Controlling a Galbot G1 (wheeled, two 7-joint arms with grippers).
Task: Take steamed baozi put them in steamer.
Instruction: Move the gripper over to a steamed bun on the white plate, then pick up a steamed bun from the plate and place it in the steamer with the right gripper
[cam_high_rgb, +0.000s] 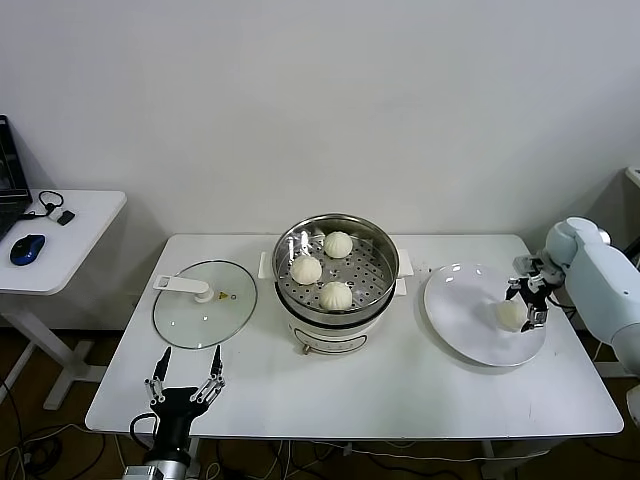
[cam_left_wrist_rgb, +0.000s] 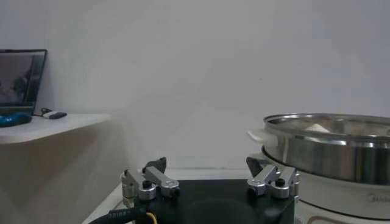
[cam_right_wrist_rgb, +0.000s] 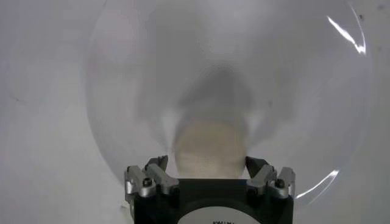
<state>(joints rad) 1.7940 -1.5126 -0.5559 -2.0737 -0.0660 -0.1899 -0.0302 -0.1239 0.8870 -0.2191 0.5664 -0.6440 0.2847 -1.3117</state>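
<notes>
The right gripper's fingers are low around the last baozi, near the surface of the plate, so the right gripper needs to close. Closing now would catch it.
The steel steamer stands mid-table on its white pot and holds three cream-white baozi. One more baozi lies on the white plate at the right. My right gripper hangs over that plate, open, its fingers either side of this baozi with small gaps showing. In the right wrist view the right gripper straddles the bun. My left gripper is parked open at the table's front left; in its own view the left gripper holds nothing, with the steamer beside it.
A flat glass lid with a white handle lies left of the steamer. A small side table at far left carries a blue mouse and cables. The white wall stands close behind the table.
</notes>
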